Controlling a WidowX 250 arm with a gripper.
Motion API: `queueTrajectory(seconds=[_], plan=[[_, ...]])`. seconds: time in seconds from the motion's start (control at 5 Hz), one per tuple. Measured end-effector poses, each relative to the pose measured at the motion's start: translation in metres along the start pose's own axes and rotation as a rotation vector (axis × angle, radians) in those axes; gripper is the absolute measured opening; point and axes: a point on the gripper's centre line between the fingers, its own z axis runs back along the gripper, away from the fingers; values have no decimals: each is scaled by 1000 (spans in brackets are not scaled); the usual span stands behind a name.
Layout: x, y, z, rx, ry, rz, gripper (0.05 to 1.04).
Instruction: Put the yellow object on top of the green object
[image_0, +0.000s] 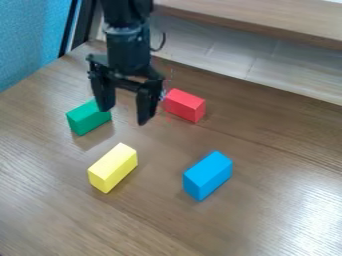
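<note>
My gripper should next grab the yellow block (113, 167) by the yellow block's long sides, so it can stack it on the green block.
My black gripper (123, 116) hangs over the upper left part of the table, its two fingers spread wide with nothing between them. The green block (88, 117) lies on the table just left of the gripper, and the left finger overlaps its right edge in the view. Below the gripper in the view, the yellow block (113, 167) rests on the table, apart from the green one and set at a slant.
A red block (184, 105) lies just right of the gripper. The blue block (208, 175) is right of the yellow one. The wooden table (220, 230) ends at the back along a pale panel, with a raised ledge behind. A blue partition (30, 40) stands upper left.
</note>
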Motion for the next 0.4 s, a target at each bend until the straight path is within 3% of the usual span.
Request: queueTrajectory(seconds=[0.4], plan=[[-3, 1, -13, -22, -50, 16, 1000]])
